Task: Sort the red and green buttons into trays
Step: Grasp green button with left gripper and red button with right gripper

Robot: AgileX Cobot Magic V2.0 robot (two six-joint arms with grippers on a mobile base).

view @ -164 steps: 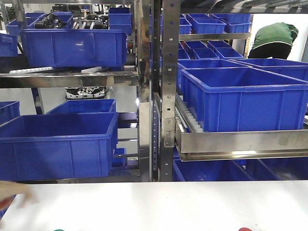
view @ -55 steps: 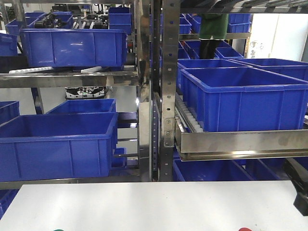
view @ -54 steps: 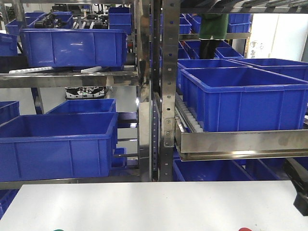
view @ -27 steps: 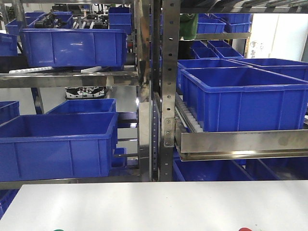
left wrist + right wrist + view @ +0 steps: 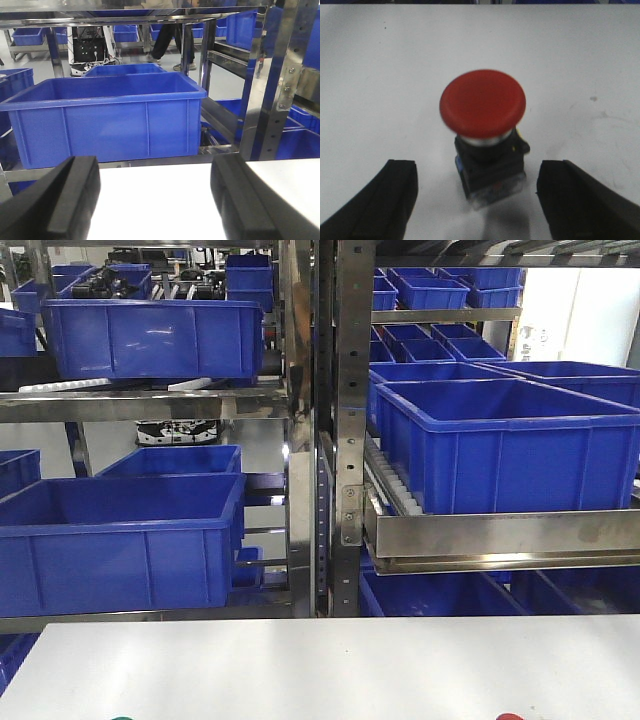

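My left gripper will next grab the button by its dark body below the cap, so that it can sort the green button (image 5: 123, 718) into its tray.
The red button (image 5: 482, 102) stands on the white table (image 5: 380, 75) in the right wrist view, its red mushroom cap on a dark blocky body. My right gripper (image 5: 479, 202) is open, its two black fingers (image 5: 390, 200) on either side of the button's body and apart from it. My left gripper (image 5: 155, 200) is open and empty above the white table (image 5: 155, 185). In the front view a red sliver (image 5: 510, 717) and a green sliver (image 5: 122, 718) show at the bottom edge. The trays are out of view.
A metal shelf rack (image 5: 340, 440) with several deep blue crates (image 5: 500, 440) stands just behind the table's far edge. One blue crate (image 5: 105, 120) sits right beyond the table ahead of my left gripper.
A person in green behind the shelves has walked left out of sight. The dark arm part at the front view's right edge is gone. The hand at the left edge has withdrawn.
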